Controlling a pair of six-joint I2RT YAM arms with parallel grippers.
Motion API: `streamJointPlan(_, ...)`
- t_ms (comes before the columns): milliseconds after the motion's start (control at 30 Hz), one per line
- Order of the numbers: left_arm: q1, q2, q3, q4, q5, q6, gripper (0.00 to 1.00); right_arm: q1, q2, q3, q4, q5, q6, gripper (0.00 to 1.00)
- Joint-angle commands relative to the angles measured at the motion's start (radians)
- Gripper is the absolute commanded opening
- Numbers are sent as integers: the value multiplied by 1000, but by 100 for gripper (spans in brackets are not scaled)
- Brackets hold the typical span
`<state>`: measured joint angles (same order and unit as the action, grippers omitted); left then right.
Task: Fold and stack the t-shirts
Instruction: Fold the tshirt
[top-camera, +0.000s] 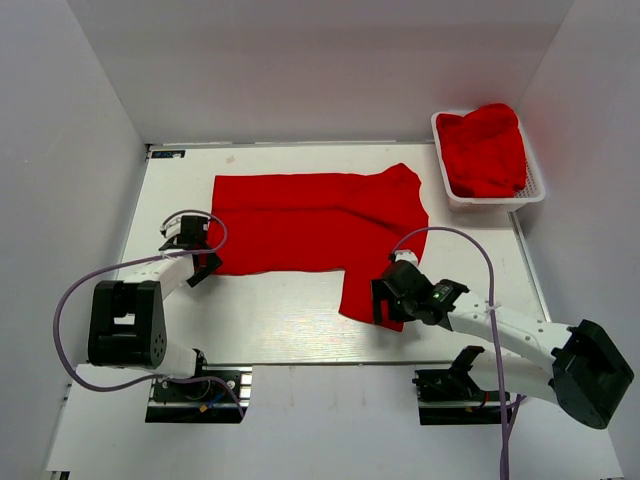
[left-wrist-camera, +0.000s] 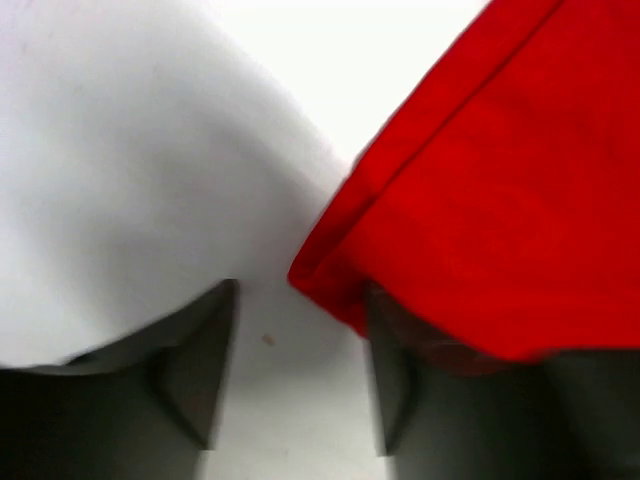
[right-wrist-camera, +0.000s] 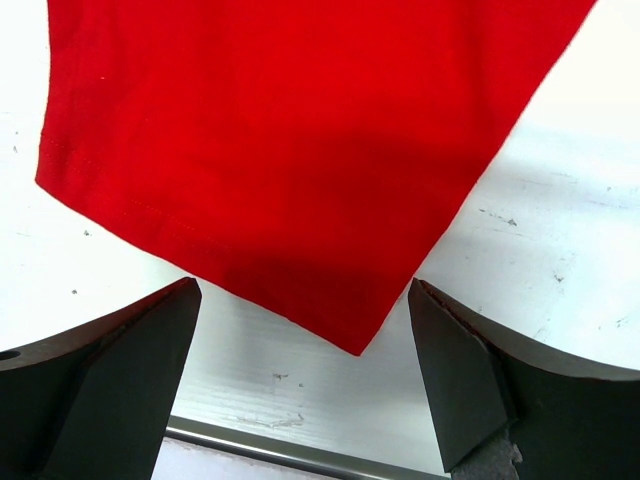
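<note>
My right gripper picks up the red t-shirt by the sleeve's near corner (top-camera: 398, 326) (right-wrist-camera: 354, 336) next, to fold the sleeve inward over the shirt's body.
One red t-shirt (top-camera: 310, 220) lies spread flat on the white table (top-camera: 280, 315), with a sleeve hanging toward the near edge. My left gripper (top-camera: 204, 262) is closing at the shirt's near-left corner. In the left wrist view (left-wrist-camera: 300, 380) that corner (left-wrist-camera: 330, 270) lies just ahead of the jaws, and the cloth drapes over the right finger (left-wrist-camera: 395, 390). My right gripper (top-camera: 388, 305) is open over the sleeve's near corner. In the right wrist view (right-wrist-camera: 300, 370) the sleeve tip (right-wrist-camera: 355, 335) points down between the wide-apart fingers, and nothing is held.
A white mesh basket (top-camera: 535, 190) at the far right holds more crumpled red t-shirts (top-camera: 485, 150). White walls close in the table on the left, back and right. The table's metal front edge (right-wrist-camera: 290, 450) lies just below the sleeve tip.
</note>
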<state>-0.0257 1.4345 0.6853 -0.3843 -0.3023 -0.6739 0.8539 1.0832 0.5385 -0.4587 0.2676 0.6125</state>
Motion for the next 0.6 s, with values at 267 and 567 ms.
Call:
streamJointPlan(267,9,107,-37,120,84,11,0,13,-14,-6,-69,41,43,90)
streamJointPlan(567,0,-77,-95,111,84,33,0,30,35,-8,-77,59,53,90)
